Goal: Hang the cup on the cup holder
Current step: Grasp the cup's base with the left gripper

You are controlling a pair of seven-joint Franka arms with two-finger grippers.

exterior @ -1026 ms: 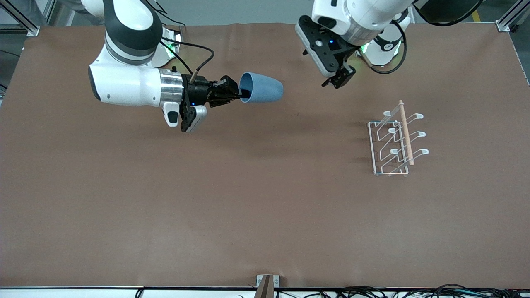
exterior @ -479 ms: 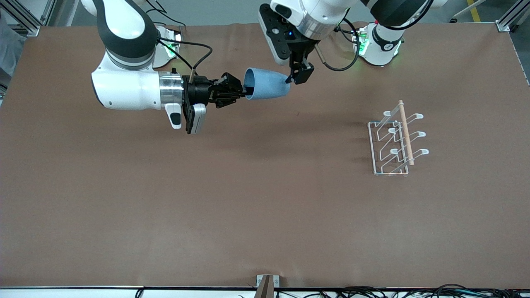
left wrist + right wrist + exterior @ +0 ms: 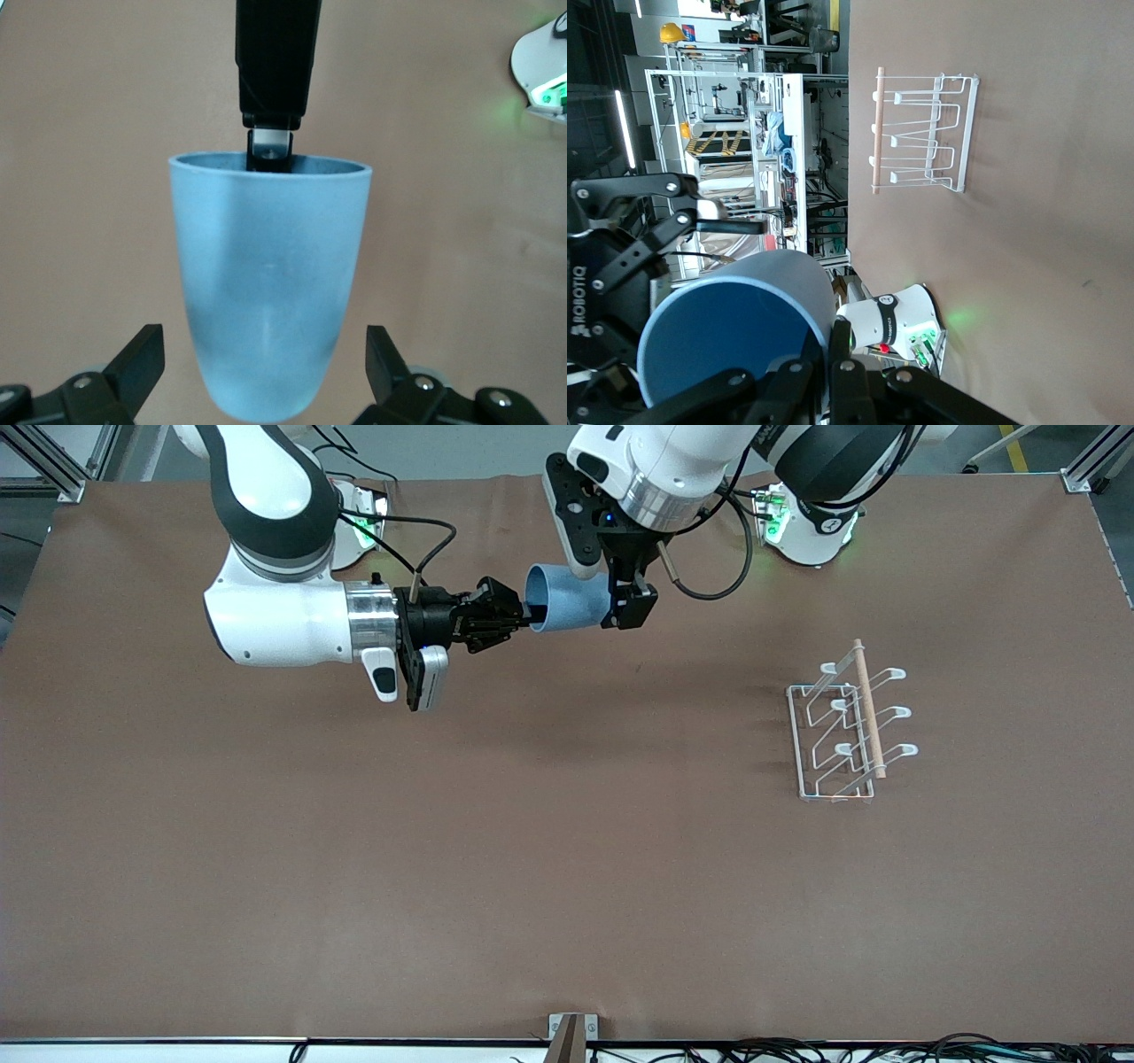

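Note:
I need to grab the cup with my left gripper by its closed end (image 3: 264, 390). That leaves the light-blue cup's opening (image 3: 213, 163) free to slip onto the cup holder.
The light-blue cup (image 3: 567, 608) is held level in the air over the table near the robots' bases. My right gripper (image 3: 524, 615) is shut on the cup's rim, one finger inside the mouth and one outside, as the right wrist view (image 3: 824, 354) shows next to the cup (image 3: 735, 341). My left gripper (image 3: 625, 605) is open around the cup's closed end. In the left wrist view the cup (image 3: 266, 301) sits between the left gripper's (image 3: 263, 343) spread fingers, with gaps on both sides. The white wire cup holder (image 3: 846, 731) with its wooden rod (image 3: 868, 708) stands toward the left arm's end of the table, and it shows in the right wrist view (image 3: 930, 133).
The arm bases with green lights stand at the table's edge by the robots (image 3: 359, 522) (image 3: 802, 514). A small bracket (image 3: 571, 1032) sits at the table edge nearest the front camera. The brown table cover (image 3: 532, 850) lies bare between the cup and that edge.
My left gripper has swung from over the table nearer the cup holder to the cup's closed end and now straddles it. The right gripper, with the cup, has shifted slightly toward it.

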